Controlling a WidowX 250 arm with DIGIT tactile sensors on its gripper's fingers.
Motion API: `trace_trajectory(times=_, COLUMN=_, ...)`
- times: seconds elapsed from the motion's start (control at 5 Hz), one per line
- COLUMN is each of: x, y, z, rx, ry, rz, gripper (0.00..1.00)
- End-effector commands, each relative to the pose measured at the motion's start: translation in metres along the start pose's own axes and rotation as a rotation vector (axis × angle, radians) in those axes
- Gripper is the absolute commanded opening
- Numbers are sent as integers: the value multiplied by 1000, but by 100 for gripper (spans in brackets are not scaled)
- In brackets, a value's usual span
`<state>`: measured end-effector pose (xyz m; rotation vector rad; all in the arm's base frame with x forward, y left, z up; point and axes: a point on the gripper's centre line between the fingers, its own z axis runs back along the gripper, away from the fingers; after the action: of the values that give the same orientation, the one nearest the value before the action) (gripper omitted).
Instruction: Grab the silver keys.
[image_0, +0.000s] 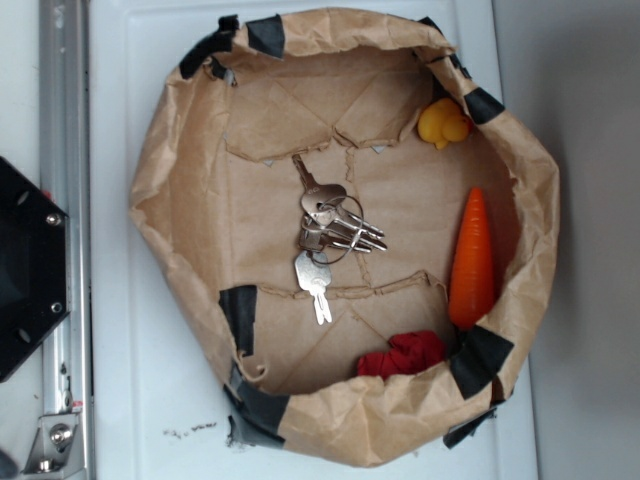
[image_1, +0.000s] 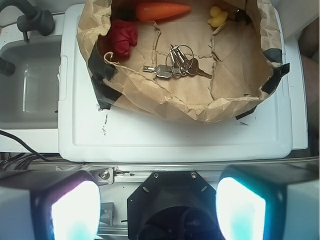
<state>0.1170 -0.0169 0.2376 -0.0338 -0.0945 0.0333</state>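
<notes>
I will grab the ring (image_0: 363, 218) next with my gripper. It arches up above the silver keys, and they lie flat and fanned out on the paper.
The silver keys (image_0: 326, 235) lie in a loose bunch on a ring at the middle of the brown paper bowl (image_0: 180, 180). In the wrist view the silver keys (image_1: 175, 66) sit on the bowl's floor, far ahead of my gripper (image_1: 157, 210). My gripper is open, its two glowing fingers (image_1: 75, 210) wide apart at the bottom of that view, with nothing between them. It hangs above the robot's black base, well short of the bowl (image_1: 165, 107). In the exterior view the gripper is out of sight.
An orange carrot (image_0: 473, 262), a yellow rubber duck (image_0: 443, 124) and a red cloth (image_0: 403, 354) lie inside the bowl, round its edge. The bowl stands on a white board (image_1: 150, 135). A metal rail (image_0: 62, 240) and the black robot base (image_0: 25, 270) lie at the left.
</notes>
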Motion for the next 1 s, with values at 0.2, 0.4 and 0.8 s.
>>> trace_trajectory(times=0.2, x=48, y=-14, z=-16, rx=-14, ry=-56, rz=124, gripper=100)
trace_trajectory(times=0.4, x=89, y=-8, z=-27, rx=-23, ry=-124, rz=255, gripper=100)
trace_trajectory(times=0.8, x=115, y=32, z=-67, rx=80, ry=-273, rz=613, gripper=100)
